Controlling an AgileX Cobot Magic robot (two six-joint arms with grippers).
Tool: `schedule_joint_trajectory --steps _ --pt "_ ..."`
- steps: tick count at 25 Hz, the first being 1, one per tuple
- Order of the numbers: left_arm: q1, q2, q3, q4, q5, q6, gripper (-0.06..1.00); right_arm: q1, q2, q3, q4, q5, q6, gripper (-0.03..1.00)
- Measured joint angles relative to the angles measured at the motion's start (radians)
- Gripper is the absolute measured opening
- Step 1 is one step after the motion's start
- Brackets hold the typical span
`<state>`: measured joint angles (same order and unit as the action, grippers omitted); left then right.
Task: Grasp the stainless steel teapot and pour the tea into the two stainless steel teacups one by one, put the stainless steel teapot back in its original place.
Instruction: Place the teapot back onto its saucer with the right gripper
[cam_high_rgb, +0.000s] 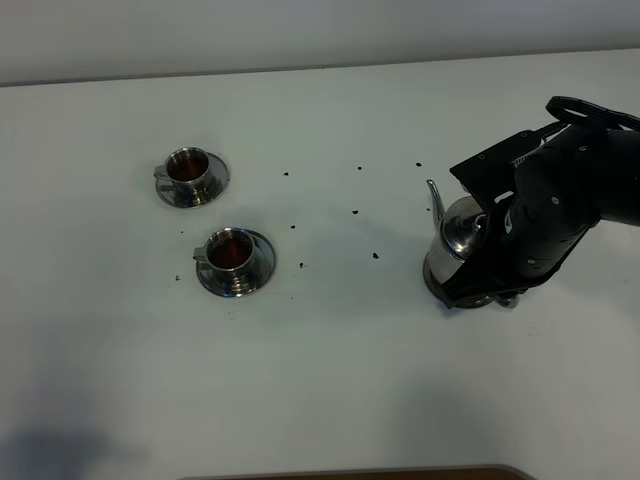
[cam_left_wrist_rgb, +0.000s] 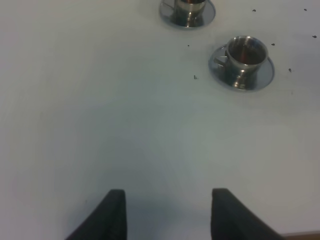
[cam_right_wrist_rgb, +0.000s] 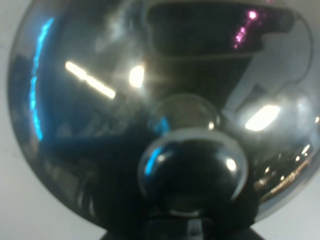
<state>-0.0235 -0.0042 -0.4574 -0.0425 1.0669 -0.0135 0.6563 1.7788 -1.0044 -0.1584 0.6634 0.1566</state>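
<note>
I should open my right gripper now, because the stainless steel teapot's base rim is on the white table and the teapot would stand upright.
The stainless steel teapot (cam_high_rgb: 458, 236) stands upright at the right of the white table, spout toward the cups. My right arm (cam_high_rgb: 560, 200) reaches over its handle side, so the handle and the fingers are hidden. The right gripper is shut, apparently on the handle. In the right wrist view the teapot's lid and knob (cam_right_wrist_rgb: 192, 162) fill the frame. The two stainless steel teacups (cam_high_rgb: 189, 170) (cam_high_rgb: 232, 252) sit on saucers at the left, each holding reddish-brown tea (cam_high_rgb: 231, 250). My left gripper (cam_left_wrist_rgb: 167, 215) hovers open over bare table, short of the nearer teacup (cam_left_wrist_rgb: 245, 54).
Small dark specks (cam_high_rgb: 355, 212) are scattered on the table between the cups and the teapot. The table's front edge (cam_high_rgb: 350, 472) shows at the bottom. A saucer (cam_left_wrist_rgb: 187, 12) with the far cup sits at the frame edge in the left wrist view.
</note>
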Motion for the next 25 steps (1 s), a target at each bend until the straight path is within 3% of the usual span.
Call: schedule_joint_trajectory --steps 20,25 --pt "0.000 0.000 0.000 0.000 0.000 0.000 0.45 -0.004 0.008 0.000 -0.001 -0.007 0.002 0.19" --pt "0.000 0.000 0.000 0.000 0.000 0.000 0.45 -0.004 0.008 0.000 -0.001 -0.008 0.002 0.24"
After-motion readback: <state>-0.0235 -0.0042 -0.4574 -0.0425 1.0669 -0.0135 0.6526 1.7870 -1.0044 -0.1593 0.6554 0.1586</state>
